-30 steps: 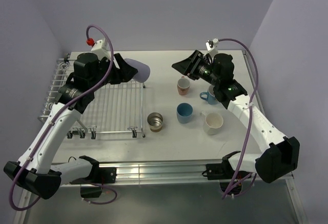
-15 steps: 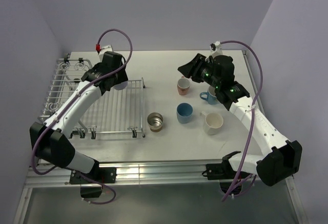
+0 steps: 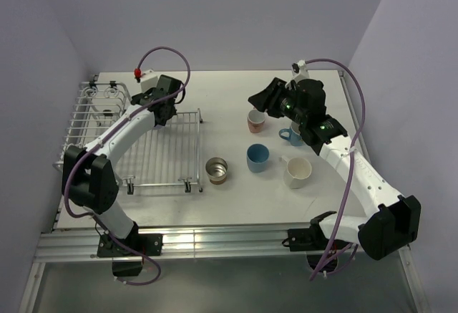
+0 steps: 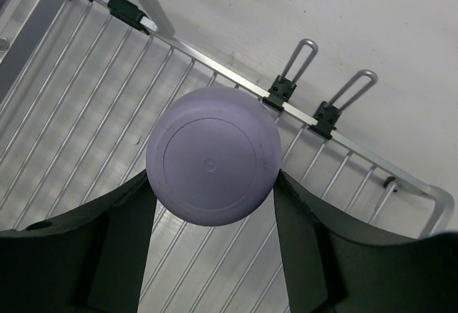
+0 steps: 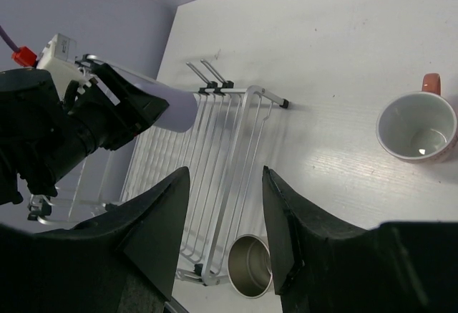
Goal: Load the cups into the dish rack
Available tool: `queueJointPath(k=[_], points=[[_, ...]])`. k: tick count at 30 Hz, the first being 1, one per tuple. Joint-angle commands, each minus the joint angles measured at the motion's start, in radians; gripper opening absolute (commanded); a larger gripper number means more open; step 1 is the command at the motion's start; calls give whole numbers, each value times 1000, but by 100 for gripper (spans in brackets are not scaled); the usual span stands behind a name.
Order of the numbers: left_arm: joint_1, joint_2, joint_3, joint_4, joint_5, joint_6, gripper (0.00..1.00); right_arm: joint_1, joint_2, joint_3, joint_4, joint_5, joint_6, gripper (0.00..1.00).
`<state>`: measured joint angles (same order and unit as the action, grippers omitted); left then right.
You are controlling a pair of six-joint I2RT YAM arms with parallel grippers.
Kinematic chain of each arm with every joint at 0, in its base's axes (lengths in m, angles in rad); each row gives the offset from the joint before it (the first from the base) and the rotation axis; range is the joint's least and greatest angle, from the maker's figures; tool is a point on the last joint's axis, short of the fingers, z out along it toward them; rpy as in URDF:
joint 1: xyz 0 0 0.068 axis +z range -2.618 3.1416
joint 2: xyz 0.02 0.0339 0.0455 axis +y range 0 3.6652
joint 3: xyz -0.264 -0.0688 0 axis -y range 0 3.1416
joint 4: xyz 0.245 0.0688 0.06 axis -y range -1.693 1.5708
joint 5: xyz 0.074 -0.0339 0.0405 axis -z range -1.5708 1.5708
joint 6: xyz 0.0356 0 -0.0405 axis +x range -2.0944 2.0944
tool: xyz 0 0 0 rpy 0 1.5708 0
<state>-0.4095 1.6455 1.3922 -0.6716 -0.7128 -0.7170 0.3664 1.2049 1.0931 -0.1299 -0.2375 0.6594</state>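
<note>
The lavender cup hangs above the rack and would come down onto the wires if my left gripper opened now, so it should move the cup about 6 cm to the left and lower it about 4 cm before releasing it.
My left gripper (image 4: 213,178) is shut on the lavender cup (image 4: 213,155), whose round base faces the wrist camera. The cup hangs over the dish rack (image 4: 86,112) close to its edge with the upright loops. From above, the left gripper (image 3: 163,109) is over the rack's (image 3: 154,152) back right part. My right gripper (image 3: 266,98) stands open and empty, just behind the salmon-pink cup (image 3: 255,120). On the table are the light blue mug (image 3: 292,135), the mid-blue cup (image 3: 257,157), the cream-white mug (image 3: 298,172) and the steel cup (image 3: 217,170).
The steel cup (image 5: 250,266) stands right beside the rack's right edge (image 5: 236,184). The salmon-pink cup (image 5: 416,127) is upright at the right of the right wrist view. Walls close the table off at the back and on both sides.
The left gripper has turned to point down, and the lavender cup has gone with it, lower and over the rack's back right. The right gripper has barely shifted.
</note>
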Motion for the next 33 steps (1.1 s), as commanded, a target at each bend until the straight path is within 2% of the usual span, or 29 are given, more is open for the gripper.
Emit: queueJointPath(k=[1,19,33], points=[[15,10,16,15,-94,-73,0,-3,-5,-9,38,-11,-20,53],[121,11,-97,92,-56,-101,0,-3,12,-18,49,-25,-30,53],[156,60,-96,110,-54,-111,0,-3,22,-15,42,-23,-41,52]])
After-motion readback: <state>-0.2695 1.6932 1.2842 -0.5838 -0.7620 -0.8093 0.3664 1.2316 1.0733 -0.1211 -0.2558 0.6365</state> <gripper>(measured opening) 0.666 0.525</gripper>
